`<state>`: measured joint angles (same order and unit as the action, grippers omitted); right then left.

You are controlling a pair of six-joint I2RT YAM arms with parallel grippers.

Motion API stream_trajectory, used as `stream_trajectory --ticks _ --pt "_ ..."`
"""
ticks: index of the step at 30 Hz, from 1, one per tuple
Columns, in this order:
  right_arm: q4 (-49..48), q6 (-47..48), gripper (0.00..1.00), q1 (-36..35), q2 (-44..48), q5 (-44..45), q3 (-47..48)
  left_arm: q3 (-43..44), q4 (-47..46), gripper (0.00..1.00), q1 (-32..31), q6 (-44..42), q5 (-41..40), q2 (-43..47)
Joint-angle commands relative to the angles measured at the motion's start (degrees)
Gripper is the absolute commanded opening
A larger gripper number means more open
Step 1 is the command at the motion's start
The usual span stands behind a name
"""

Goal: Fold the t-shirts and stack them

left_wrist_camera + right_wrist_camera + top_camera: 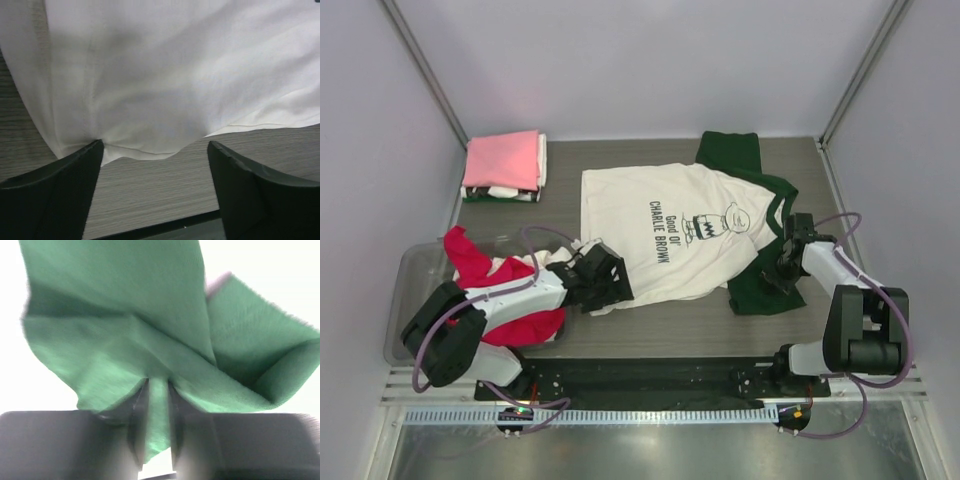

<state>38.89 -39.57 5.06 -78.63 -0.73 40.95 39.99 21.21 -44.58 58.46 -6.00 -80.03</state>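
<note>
I need to grab the cream t-shirt's near hem corner [131, 150] next with my left gripper, opposite the green fold, to fold the t-shirt's near side over.
A cream-white t-shirt [670, 230] with black "Good Ol' Charlie Brown" print lies flat mid-table, with its own dark green sleeves [760, 290] and neckband at its far and right edges. My left gripper [610, 285] is open at the cream shirt's near-left corner. In the left wrist view the hem [175, 75] lies just beyond the spread fingers [60, 190], with bare table between them. My right gripper [788, 250] is shut on a fold of the cream shirt's green sleeve [125, 315], pinched between its jaws. A red-magenta t-shirt [470, 260] is bunched at the left. A folded pale pink one [503, 160] sits at the back left.
A clear plastic bin [405, 290] stands at the left edge beside the left arm, with the red-magenta cloth spilling over it. The pink shirt rests on another folded piece [510, 192]. White walls close in the table at the back and sides.
</note>
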Motion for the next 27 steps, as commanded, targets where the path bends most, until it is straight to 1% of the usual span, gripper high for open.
stream_trajectory --ticks 1,2,3,4,5,6,10,12,15,19,23,24,27 --pt "0.7 1.9 0.31 0.2 1.9 5.1 5.6 -1.3 0.7 0.93 0.9 -0.3 -2.3 -2.2" --pt "1.0 2.1 0.4 0.2 3.2 5.8 6.0 -1.7 2.8 0.96 0.9 0.1 -2.8 -0.8" --pt "2.0 2.3 0.52 0.2 4.9 6.9 6.2 -2.3 3.2 0.97 0.9 0.3 -3.4 0.4" --pt "2.4 2.3 0.68 0.2 6.3 7.8 6.2 -3.0 3.5 0.98 0.7 0.6 -3.7 2.1" --pt "3.0 2.3 0.72 0.2 9.1 9.9 6.2 -4.3 4.2 0.98 0.7 0.7 -3.8 5.1" --pt "3.7 2.3 0.73 0.2 10.2 10.8 6.3 -4.5 5.1 0.99 0.7 0.8 -4.3 7.0" --pt "8.4 -0.4 0.73 0.2 15.9 16.6 5.6 -5.0 11.0 1.0 0.5 2.0 -6.6 13.2" --pt "8.0 -1.5 0.74 0.2 18.4 15.8 3.7 -6.9 11.9 1.0 0.5 3.4 -6.7 15.7" --pt "7.5 -4.2 0.73 0.2 18.2 12.4 0.6 -9.7 11.3 1.0 0.5 5.0 -7.8 16.1" --pt "4.4 -6.2 0.69 0.2 16.8 8.5 -4.3 -13.3 5.4 1.0 0.4 6.8 -5.9 13.1" --pt "0.8 -7.0 0.67 0.2 15.7 7.2 -7.8 -14.7 1.3 0.98 0.5 7.9 -4.5 8.7" --pt "-0.4 -7.0 0.66 0.2 14.9 6.8 -8.5 -14.8 0.9 0.97 0.4 8.0 -4.5 8.1" --pt "-2.3 -6.7 0.6 0.1 12.4 5.3 -10.0 -14.9 -0.7 0.9 0.5 8.0 -4.8 5.3"
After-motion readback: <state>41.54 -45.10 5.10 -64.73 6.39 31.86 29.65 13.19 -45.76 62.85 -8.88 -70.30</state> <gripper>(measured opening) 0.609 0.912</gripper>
